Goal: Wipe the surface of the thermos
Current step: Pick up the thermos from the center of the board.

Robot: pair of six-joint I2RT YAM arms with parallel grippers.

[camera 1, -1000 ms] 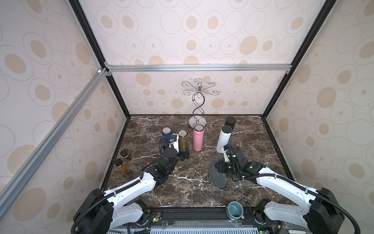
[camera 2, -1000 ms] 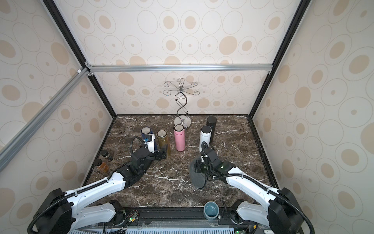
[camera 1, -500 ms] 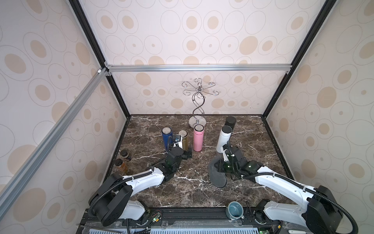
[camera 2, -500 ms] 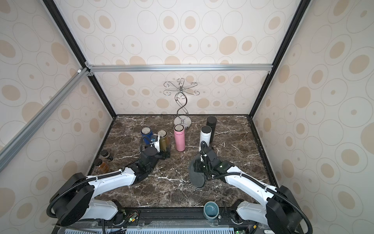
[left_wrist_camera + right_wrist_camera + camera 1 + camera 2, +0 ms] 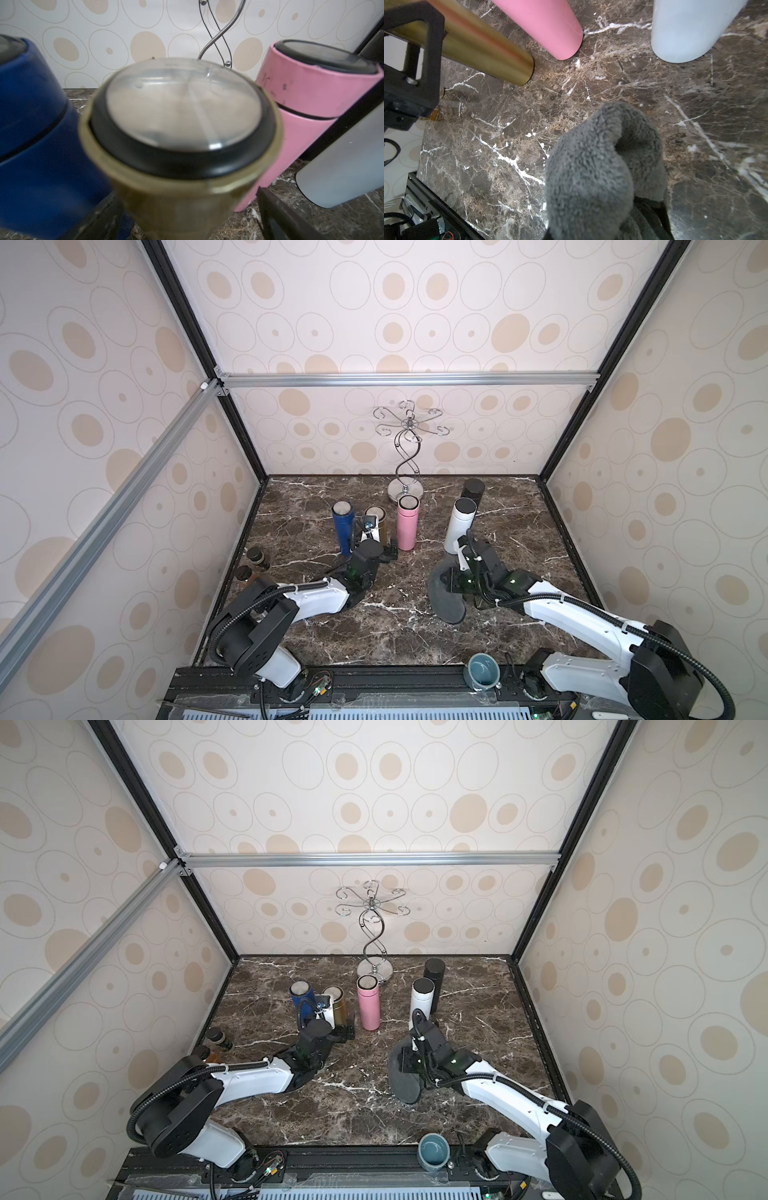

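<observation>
My left gripper will next grab the gold thermos's body below the lid, leaving its top and bottom end free, so the cloth [image 5: 446,599] can wipe it.
The gold thermos [image 5: 383,531] [image 5: 340,1011] stands upright between a blue one and a pink one. My left gripper [image 5: 384,553] [image 5: 343,1031] is open and straddles its upper body. In the left wrist view the gold thermos [image 5: 178,187] fills the gap, with a dark finger [image 5: 276,214] standing slightly off its side. One black finger [image 5: 428,47] lies across the gold body [image 5: 483,47] in the right wrist view. My right gripper [image 5: 451,576] [image 5: 405,1056] is shut on a grey fluffy cloth [image 5: 446,599] [image 5: 596,166] that hangs onto the marble, apart from the thermos.
Close around it stand a blue thermos [image 5: 344,531], a pink thermos [image 5: 406,526], a white thermos [image 5: 459,526] and a black one [image 5: 473,491]. A chrome hook stand [image 5: 405,456] is behind. Two small jars [image 5: 257,558] sit by the left wall, and a teal cup [image 5: 483,670] sits on the front rail.
My left arm has stretched lower and slid right, bringing its fingers around the gold thermos. The right arm and cloth have hardly moved.
</observation>
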